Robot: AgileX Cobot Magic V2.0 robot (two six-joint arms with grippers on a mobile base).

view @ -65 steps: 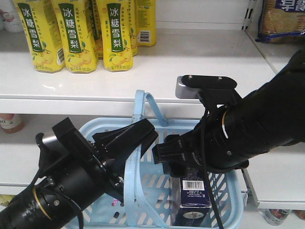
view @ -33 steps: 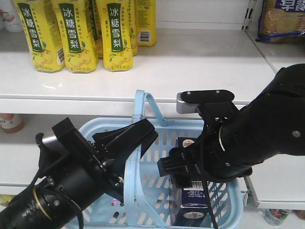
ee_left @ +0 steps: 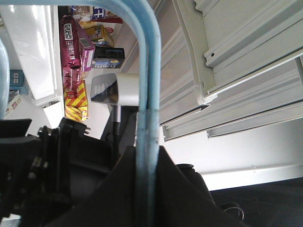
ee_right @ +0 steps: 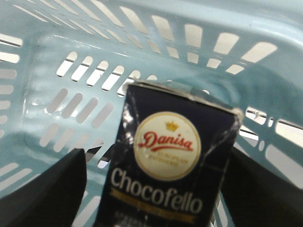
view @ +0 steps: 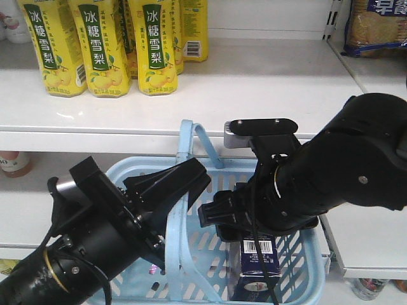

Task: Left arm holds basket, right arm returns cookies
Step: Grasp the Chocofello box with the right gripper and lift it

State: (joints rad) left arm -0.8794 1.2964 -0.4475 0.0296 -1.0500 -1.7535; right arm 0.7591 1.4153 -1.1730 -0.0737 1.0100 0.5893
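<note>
My right gripper will grab the carton by its Danisa Chocofello end (ee_right: 166,156) next, to put the cookies back on the upper shelf.
The light blue basket (view: 299,267) hangs in front of the white shelves. My left gripper (view: 184,184) comes in from the lower left and is shut on one arched handle (view: 175,235). In the left wrist view the handle (ee_left: 149,71) runs straight down between the closed black jaws of the left gripper (ee_left: 147,163). The cookies (view: 257,257), a dark navy carton, stand upright in the basket's right half, barcode facing out. My right gripper (view: 238,222) reaches down over them. In the right wrist view the right gripper (ee_right: 158,158) is open and straddles the "Chocofello" carton (ee_right: 175,142), with a gap showing beside the left finger (ee_right: 47,189).
Yellow drink cartons (view: 95,44) stand at the back left of the upper shelf (view: 254,76). A biscuit bag (view: 375,25) sits at the top right. The shelf's front edge (view: 95,136) runs just behind the basket. A bottle (view: 13,164) stands on the lower shelf at left.
My right arm has moved left and lower into the basket, so its fingers now sit around the carton's top. The left arm and the basket have stayed still.
</note>
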